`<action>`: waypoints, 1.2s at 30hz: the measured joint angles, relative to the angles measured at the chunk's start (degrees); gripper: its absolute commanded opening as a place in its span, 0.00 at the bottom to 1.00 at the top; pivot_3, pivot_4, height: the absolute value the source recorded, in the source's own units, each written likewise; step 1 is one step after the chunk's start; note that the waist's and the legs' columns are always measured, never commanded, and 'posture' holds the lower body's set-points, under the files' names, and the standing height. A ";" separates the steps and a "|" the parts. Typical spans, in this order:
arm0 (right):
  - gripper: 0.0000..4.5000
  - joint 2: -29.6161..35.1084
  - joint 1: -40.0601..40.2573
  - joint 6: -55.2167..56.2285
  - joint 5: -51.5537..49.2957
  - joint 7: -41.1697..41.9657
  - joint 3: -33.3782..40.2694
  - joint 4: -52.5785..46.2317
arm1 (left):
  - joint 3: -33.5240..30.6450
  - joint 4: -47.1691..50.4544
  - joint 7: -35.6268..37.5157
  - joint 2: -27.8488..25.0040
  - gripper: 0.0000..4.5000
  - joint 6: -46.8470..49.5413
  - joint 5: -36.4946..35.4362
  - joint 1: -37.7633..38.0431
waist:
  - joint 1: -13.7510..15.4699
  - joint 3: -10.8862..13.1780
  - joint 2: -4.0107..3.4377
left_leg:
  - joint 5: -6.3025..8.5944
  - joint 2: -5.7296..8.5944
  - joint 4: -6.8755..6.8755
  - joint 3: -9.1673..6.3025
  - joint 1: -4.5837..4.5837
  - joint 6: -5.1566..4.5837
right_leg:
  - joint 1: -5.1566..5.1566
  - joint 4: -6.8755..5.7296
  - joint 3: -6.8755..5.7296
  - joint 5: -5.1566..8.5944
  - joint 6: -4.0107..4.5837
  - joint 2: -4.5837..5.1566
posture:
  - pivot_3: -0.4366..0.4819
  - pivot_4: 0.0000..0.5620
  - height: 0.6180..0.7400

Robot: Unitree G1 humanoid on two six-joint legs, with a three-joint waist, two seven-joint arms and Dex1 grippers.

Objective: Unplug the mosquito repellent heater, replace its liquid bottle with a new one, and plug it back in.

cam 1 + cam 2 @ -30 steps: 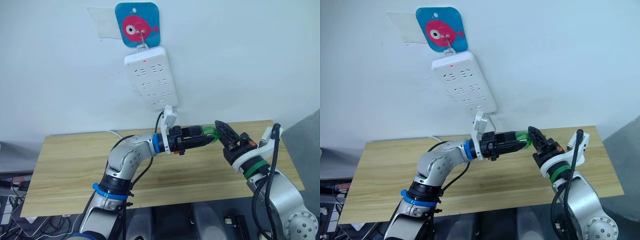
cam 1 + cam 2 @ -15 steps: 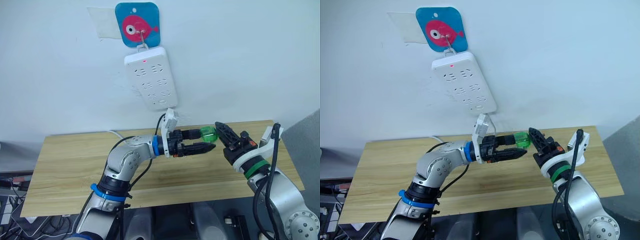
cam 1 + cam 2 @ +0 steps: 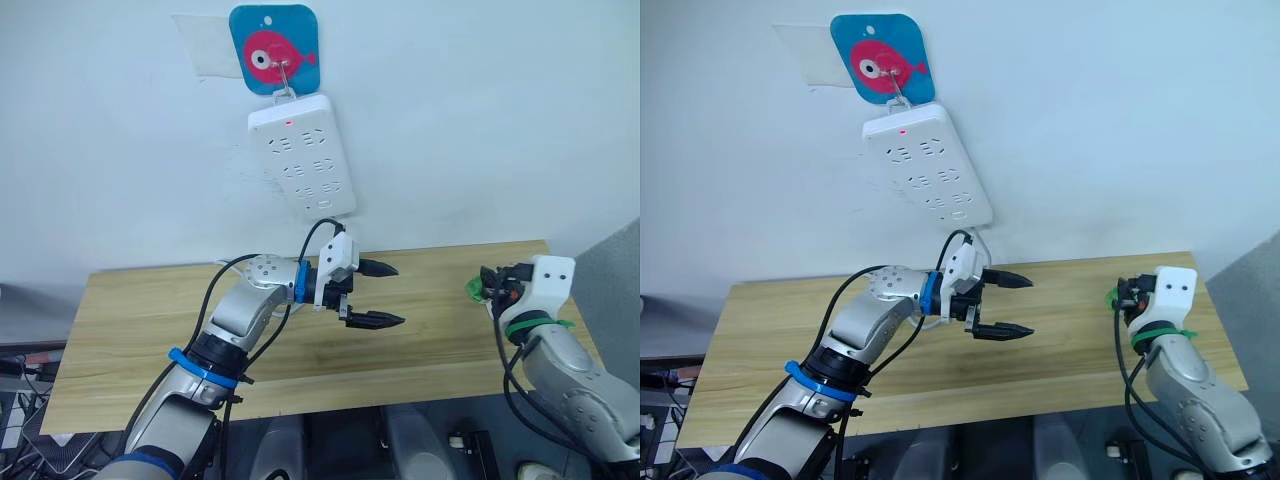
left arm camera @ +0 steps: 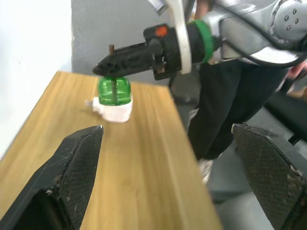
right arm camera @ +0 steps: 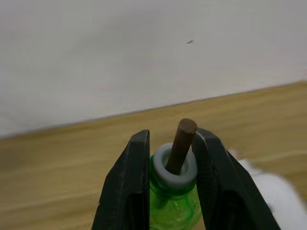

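Observation:
My left gripper is to take hold of the green bottle's round body (image 4: pixel 114 91), which leaves the green liquid bottle's wick and neck (image 4: pixel 112 50) free for the heater.
My right gripper (image 5: pixel 171 136) is shut on the neck of a green liquid bottle (image 5: pixel 173 203) with a brown wick standing out of its grey collar. In the left wrist view the bottle (image 4: pixel 114 90) hangs upright just over the small white heater (image 4: pixel 113 111), which lies on the table near its right end; I cannot tell whether they touch. From the head, the right gripper (image 3: pixel 480 290) and a bit of green show at the table's right. My left gripper (image 3: pixel 397 294) is open and holds nothing, above the table's middle, pointing toward the right one.
A long white power strip (image 3: pixel 303 155) hangs tilted on the wall from a blue fish hook (image 3: pixel 274 48), its red light on. The wooden table (image 3: pixel 140 330) runs wall to front edge. A grey panel (image 3: pixel 615 270) stands at the far right.
My left gripper opened, let go of the green bottle and drew back left. My right gripper carried the bottle right and down toward the table's right end.

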State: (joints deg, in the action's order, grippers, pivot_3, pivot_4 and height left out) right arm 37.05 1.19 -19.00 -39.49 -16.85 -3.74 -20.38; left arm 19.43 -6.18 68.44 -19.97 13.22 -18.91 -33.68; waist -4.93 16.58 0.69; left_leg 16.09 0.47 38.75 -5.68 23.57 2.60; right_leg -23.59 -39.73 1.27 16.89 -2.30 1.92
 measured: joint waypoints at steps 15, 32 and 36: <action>0.19 -13.94 -8.60 19.73 30.81 16.14 -3.85 26.70 | 0.37 -1.69 -1.32 0.04 1.00 -7.56 5.66 3.38 | 0.27 0.02 0.03 | 0.00 -0.02 0.04 0.01 -0.01 0.01 | 0.01 -0.09 0.03 0.00 0.00 0.18 | 0.44 0.52 1.00; 0.63 -20.05 -9.38 25.22 36.17 20.70 0.50 36.44 | 0.33 -2.77 -3.41 0.91 1.00 -8.26 7.04 3.62 | 0.29 0.02 0.03 | -0.01 -0.02 0.04 0.06 -0.08 0.02 | 0.02 -0.16 0.08 -0.01 0.00 0.19 | 0.44 0.54 1.00; 0.95 -20.04 -6.36 24.28 36.15 22.06 0.98 33.50 | 0.26 -2.95 -3.90 0.90 1.00 -8.20 7.04 3.58 | 0.30 0.02 0.03 | 0.00 -0.03 0.04 0.04 -0.08 0.01 | 0.02 -0.16 0.07 -0.01 0.00 0.19 | 0.44 0.53 1.00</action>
State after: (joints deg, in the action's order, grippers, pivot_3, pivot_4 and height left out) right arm 17.02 -5.17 5.28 -3.33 5.21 -2.77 13.13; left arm 19.68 -9.13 64.54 -19.07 5.03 -11.87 -30.10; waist -4.63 16.60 0.72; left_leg 16.09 0.44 38.79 -5.64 23.50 2.61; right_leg -23.57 -39.89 1.34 16.89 -2.30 2.11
